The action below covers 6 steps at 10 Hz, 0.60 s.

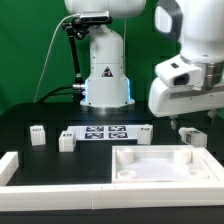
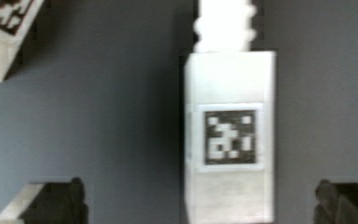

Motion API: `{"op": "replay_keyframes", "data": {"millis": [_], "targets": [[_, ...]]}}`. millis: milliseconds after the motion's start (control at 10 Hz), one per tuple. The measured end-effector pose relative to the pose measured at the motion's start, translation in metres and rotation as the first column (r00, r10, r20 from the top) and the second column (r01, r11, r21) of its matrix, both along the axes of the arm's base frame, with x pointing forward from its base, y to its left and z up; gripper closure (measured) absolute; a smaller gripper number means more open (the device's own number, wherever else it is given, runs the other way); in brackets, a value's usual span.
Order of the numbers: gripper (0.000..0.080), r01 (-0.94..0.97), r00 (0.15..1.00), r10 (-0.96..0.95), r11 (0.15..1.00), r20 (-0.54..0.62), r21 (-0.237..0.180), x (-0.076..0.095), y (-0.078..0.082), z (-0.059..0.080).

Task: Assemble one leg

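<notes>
My gripper should go to the leg and grab it by its tagged square body, so the leg's ribbed end stays free to go into the white panel (image 1: 190, 165).
In the wrist view a white leg (image 2: 229, 120) lies on the black table with its square marker tag facing up and its ribbed end (image 2: 224, 25) pointing away. My gripper (image 2: 199, 205) is open. Its dark fingertips (image 2: 51, 202) stand either side of the leg, well apart from it. A second leg (image 2: 5, 40) shows at the picture's corner. In the exterior view the gripper (image 1: 190, 120) hangs just above the leg (image 1: 193, 135) at that view's right. The white panel (image 1: 190, 165) lies in front of it.
Three more legs lie on the table: two (image 1: 38, 135) (image 1: 67, 140) at the exterior view's left and one (image 1: 144, 133) near the middle. The marker board (image 1: 100, 133) lies between them. A white rim (image 1: 15, 168) runs along the front. The robot base (image 1: 105, 75) stands behind.
</notes>
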<state>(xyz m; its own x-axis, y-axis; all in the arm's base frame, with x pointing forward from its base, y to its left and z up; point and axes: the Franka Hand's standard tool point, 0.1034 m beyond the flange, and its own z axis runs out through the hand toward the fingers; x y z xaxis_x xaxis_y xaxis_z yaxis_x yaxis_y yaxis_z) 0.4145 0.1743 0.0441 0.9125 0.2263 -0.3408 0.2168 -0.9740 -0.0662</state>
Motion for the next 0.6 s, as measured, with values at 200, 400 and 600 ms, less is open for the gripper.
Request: {"op": "replay_keyframes", "data": {"millis": [200, 400, 600], "targets": [[0.0151, -0.013, 0.989, 0.009, 0.999, -0.146, -0.031, -0.001, 0.004, -0.005], [0.0151, -0.03, 0.949, 0.008, 0.997, -0.316, -0.067, -0.008, -0.002, -0.011], [0.0151, -0.047, 0.889, 0.0, 0.995, -0.457, -0.092, -0.012, -0.003, -0.019]]}}
